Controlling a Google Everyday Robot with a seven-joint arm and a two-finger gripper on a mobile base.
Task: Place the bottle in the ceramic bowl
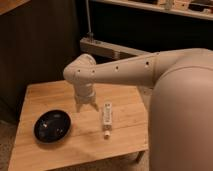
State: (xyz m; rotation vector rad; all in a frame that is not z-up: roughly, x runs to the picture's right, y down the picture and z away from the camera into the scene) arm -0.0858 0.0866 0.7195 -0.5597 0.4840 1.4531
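Observation:
My gripper needs to take hold of the small whitish bottle by its body (107, 114) next, so that it can put the bottle in the ceramic bowl (52, 125).
The bottle (106, 119) lies flat on the wooden table (45, 97), its cap toward the front edge. The black ceramic bowl (52, 125) sits at the front left of the table and holds nothing. My gripper (86, 106) points down over the table, between the bowl and the bottle, just left of the bottle's far end. Its fingers (94, 105) stand apart with nothing between them.
My white arm (130, 70) reaches in from the right and its bulky body (182, 120) hides the table's right end. A pale bar (107, 49) is behind the table. The table's front edge (80, 157) is close to the bottle's cap.

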